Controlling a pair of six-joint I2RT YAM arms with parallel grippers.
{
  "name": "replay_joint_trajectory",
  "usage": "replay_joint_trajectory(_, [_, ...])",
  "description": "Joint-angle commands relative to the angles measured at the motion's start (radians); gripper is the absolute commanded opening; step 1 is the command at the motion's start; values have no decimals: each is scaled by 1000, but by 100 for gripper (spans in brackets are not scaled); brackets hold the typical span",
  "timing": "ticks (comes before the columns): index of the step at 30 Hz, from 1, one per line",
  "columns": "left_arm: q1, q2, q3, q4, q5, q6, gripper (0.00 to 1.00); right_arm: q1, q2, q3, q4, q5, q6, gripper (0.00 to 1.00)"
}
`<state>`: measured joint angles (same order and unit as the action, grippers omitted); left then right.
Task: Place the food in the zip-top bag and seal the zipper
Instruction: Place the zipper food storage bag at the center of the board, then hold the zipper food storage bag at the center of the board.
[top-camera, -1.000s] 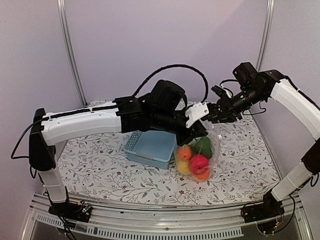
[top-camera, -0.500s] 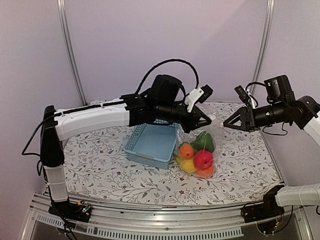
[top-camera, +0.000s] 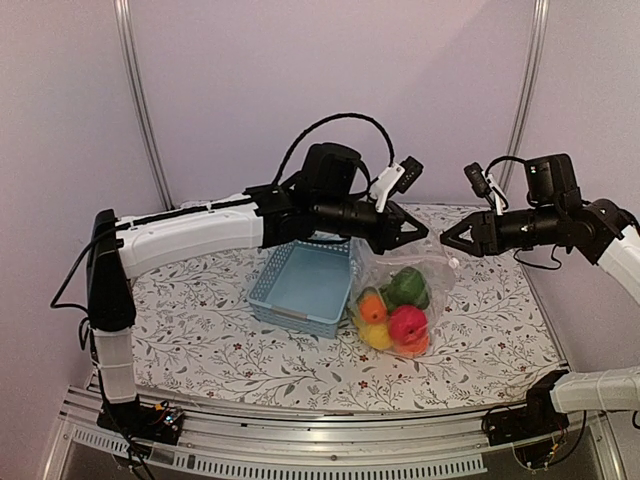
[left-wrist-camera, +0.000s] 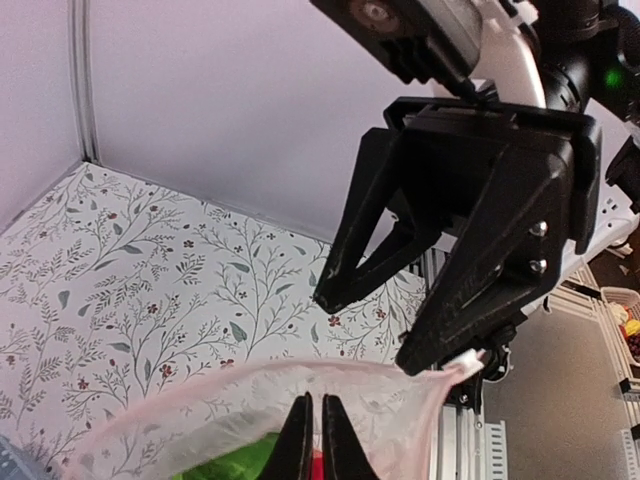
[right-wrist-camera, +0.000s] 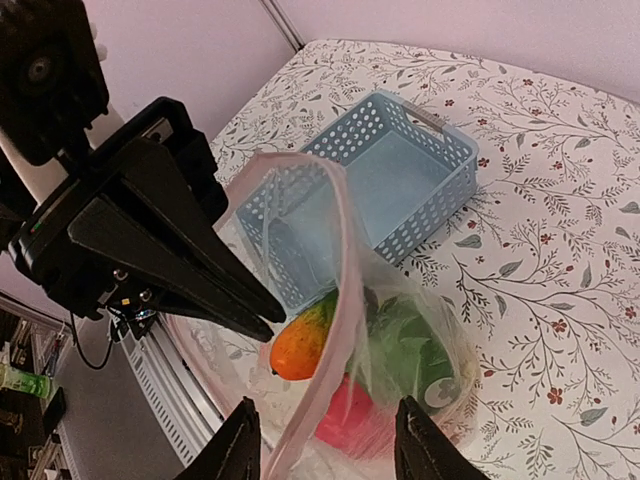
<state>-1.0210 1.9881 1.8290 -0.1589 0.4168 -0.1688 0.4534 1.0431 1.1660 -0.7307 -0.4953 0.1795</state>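
Next, my right gripper grabs the bag's zipper end (top-camera: 450, 261) (right-wrist-camera: 286, 452) beside the white slider tab. The tab stays free to seal.
The zip-top bag (top-camera: 395, 290) hangs upright on the floral table, right of the basket. Inside lie the food pieces: an orange-green mango (right-wrist-camera: 305, 340), a red apple (right-wrist-camera: 365, 415), a green melon (right-wrist-camera: 415, 345), and a yellow piece (top-camera: 378, 335). My left gripper (top-camera: 418, 235) is shut in the bag's open mouth (left-wrist-camera: 200, 395), holding nothing. The pinkish zipper (right-wrist-camera: 340, 250) loops open and runs down between the fingers of my right gripper (right-wrist-camera: 325, 445), which is open. In the left wrist view, the right gripper (left-wrist-camera: 365, 335) has one fingertip beside the white slider tab (left-wrist-camera: 468, 362).
A blue-grey lattice basket (top-camera: 300, 285) stands empty, touching the bag's left side. Metal poles (top-camera: 140, 100) rise at the back corners before the lilac walls. A metal rail (top-camera: 300, 450) runs along the near table edge.
My right gripper opened and pulled back to the right from the bag mouth, then edged in again. My left gripper moved higher.
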Motion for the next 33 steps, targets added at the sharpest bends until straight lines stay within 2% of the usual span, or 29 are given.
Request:
replay_joint_trajectory(1, [34, 14, -5, 34, 25, -17, 4, 5, -6, 27, 17, -41, -73, 46])
replay_joint_trajectory(7, [50, 36, -14, 62, 45, -39, 3, 7, -22, 15, -37, -184, -90, 58])
replay_joint_trajectory(20, [73, 66, -28, 67, 43, -49, 3, 32, -96, -73, -111, -231, -94, 57])
replay_joint_trajectory(27, [87, 85, -4, 60, 39, -53, 3, 54, -128, -158, -85, -214, -113, 57])
replay_joint_trajectory(33, [89, 82, -4, 49, 33, -48, 3, 65, -82, -164, -11, -203, -133, 50])
